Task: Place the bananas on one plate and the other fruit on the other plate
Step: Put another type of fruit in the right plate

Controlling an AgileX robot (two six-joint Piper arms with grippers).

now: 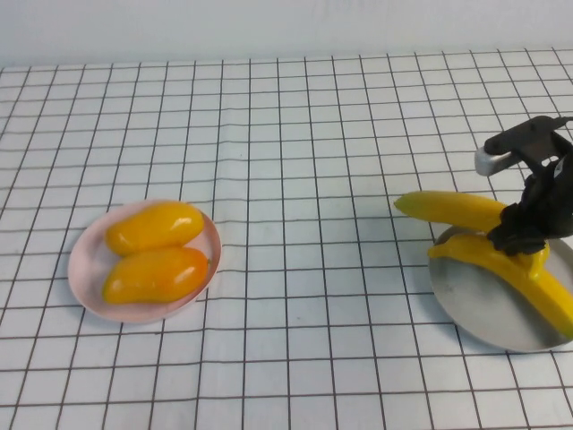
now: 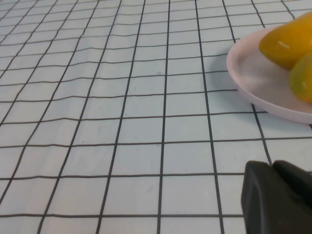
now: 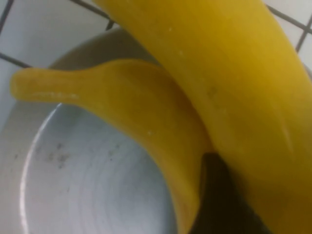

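The held banana's tip (image 1: 405, 202) still juts past the grey-blue plate's rim, so my right gripper should move that banana about 4 cm farther inward over the plate before releasing it.
Two orange-yellow mangoes (image 1: 154, 227) (image 1: 157, 274) lie side by side on the pale pink plate (image 1: 85, 269) at the left. One banana (image 1: 524, 273) lies on the grey-blue plate (image 1: 488, 309) at the right. My right gripper (image 1: 524, 235) is shut on the second banana (image 1: 452, 210), which is held up over the plate's far-left rim, above the first banana. In the right wrist view a dark finger (image 3: 219, 195) sits between the held banana (image 3: 234, 73) and the lying one (image 3: 131, 102). My left gripper (image 2: 270, 168) is shut and empty, low over the cloth near the pink plate (image 2: 253, 83).
A white cloth with a black grid (image 1: 304, 179) covers the table. The right arm's black wrist and silver part (image 1: 501, 154) stand above the grey-blue plate. The plate's right side is cut off by the edge of the high view.
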